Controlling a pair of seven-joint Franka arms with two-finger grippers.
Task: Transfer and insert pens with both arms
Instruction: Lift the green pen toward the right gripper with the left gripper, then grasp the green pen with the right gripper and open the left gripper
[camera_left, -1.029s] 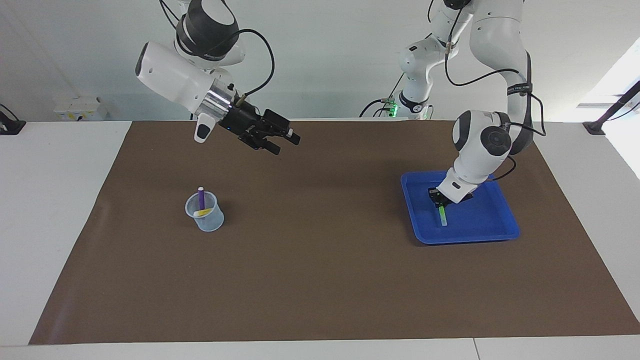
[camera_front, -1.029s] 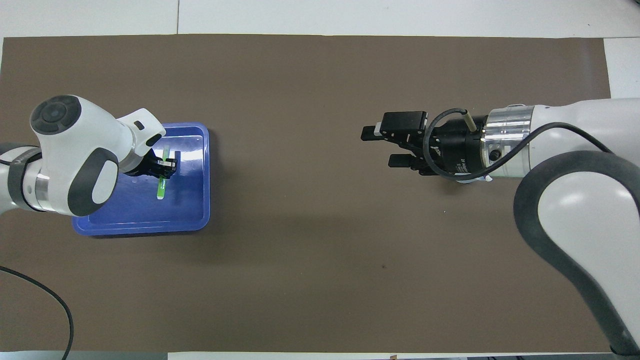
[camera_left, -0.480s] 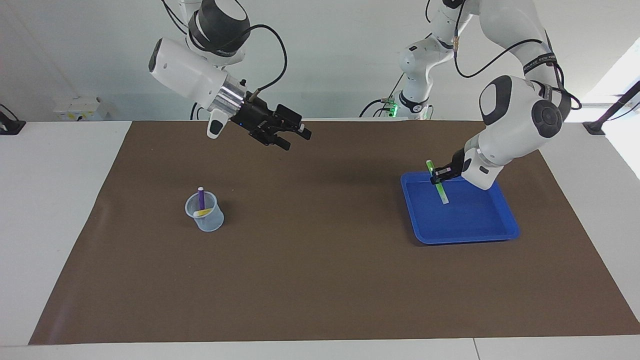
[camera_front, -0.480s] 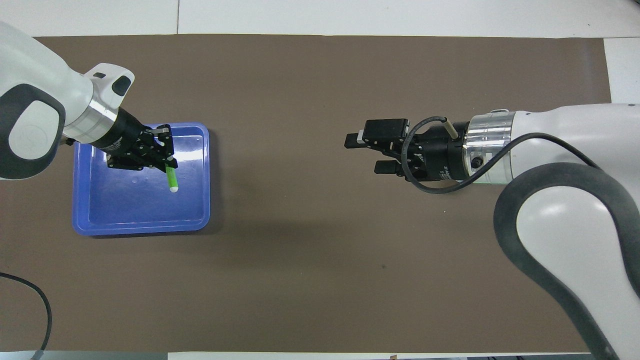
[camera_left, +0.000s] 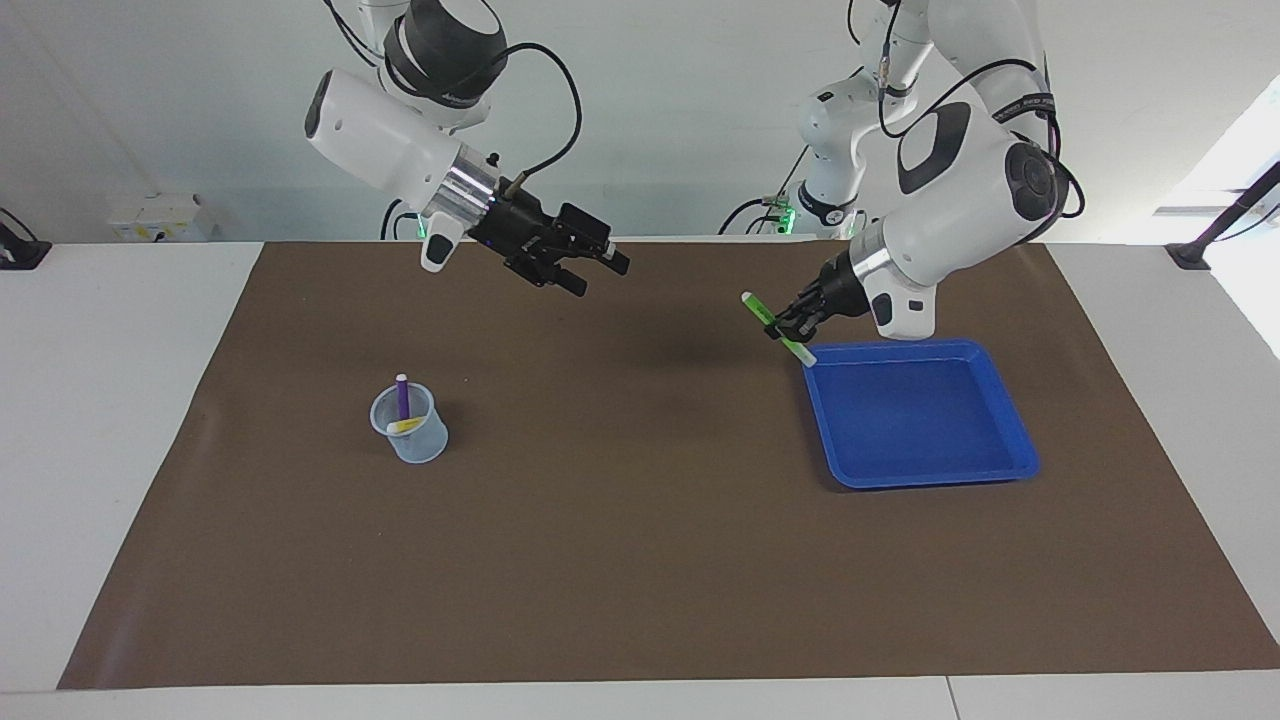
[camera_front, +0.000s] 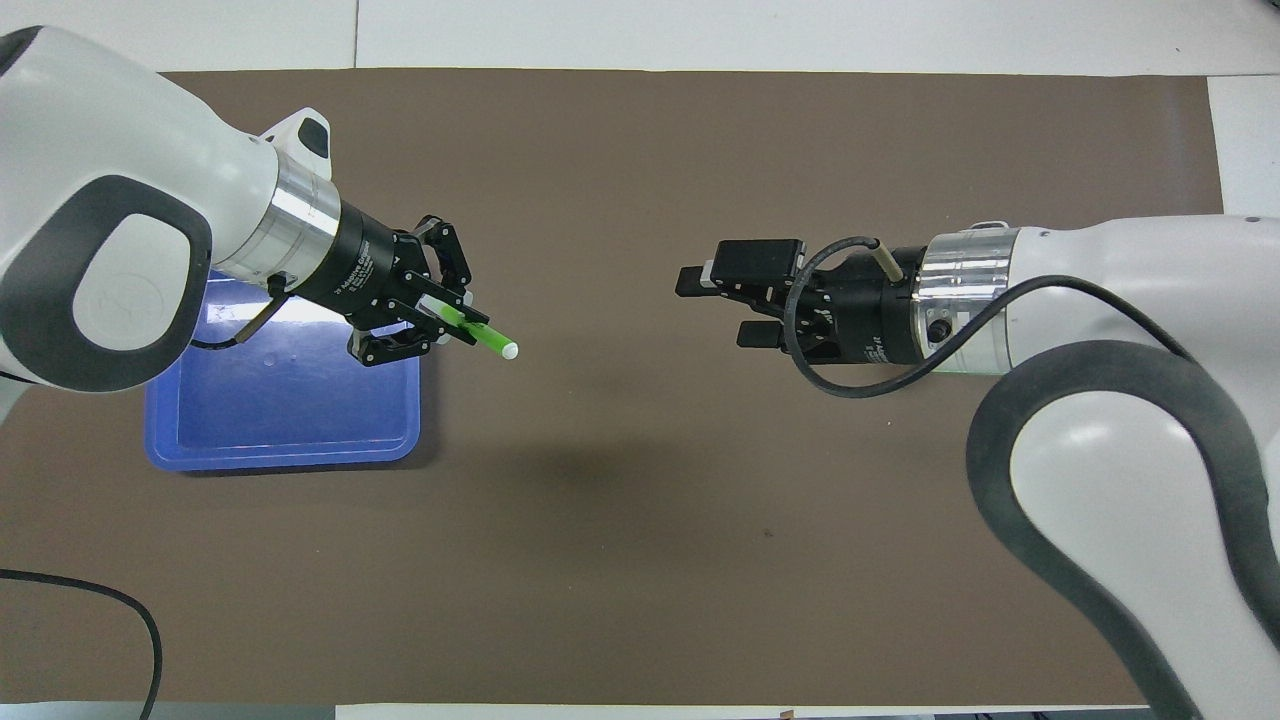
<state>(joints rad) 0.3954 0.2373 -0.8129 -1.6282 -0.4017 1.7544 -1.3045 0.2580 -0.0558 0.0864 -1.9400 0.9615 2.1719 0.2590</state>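
Observation:
My left gripper holds the other part of the green pen, so my right gripper needs to grab the green pen by its bare pale-tipped end (camera_front: 497, 341) next.
My left gripper (camera_left: 785, 326) (camera_front: 440, 320) is shut on the green pen (camera_left: 763, 312) (camera_front: 482, 337) and holds it in the air over the edge of the blue tray (camera_left: 1010, 445) (camera_front: 280, 440). The pen's pale tip points toward the middle of the table. My right gripper (camera_left: 600, 270) (camera_front: 715, 305) is open and empty, raised over the brown mat, its fingers pointing toward the left gripper. The purple pen (camera_left: 402, 396) and the yellow pen (camera_left: 404, 426) stand in a clear cup (camera_left: 420, 440) toward the right arm's end; the cup is hidden in the overhead view.
A brown mat (camera_left: 640, 560) (camera_front: 640, 560) covers most of the white table. The blue tray holds nothing. A black cable (camera_front: 100, 610) on the left arm hangs above the mat's edge.
My left gripper has lifted the green pen out of the tray and carried it toward the middle, turning it to near level. My right gripper has moved a little toward the left gripper.

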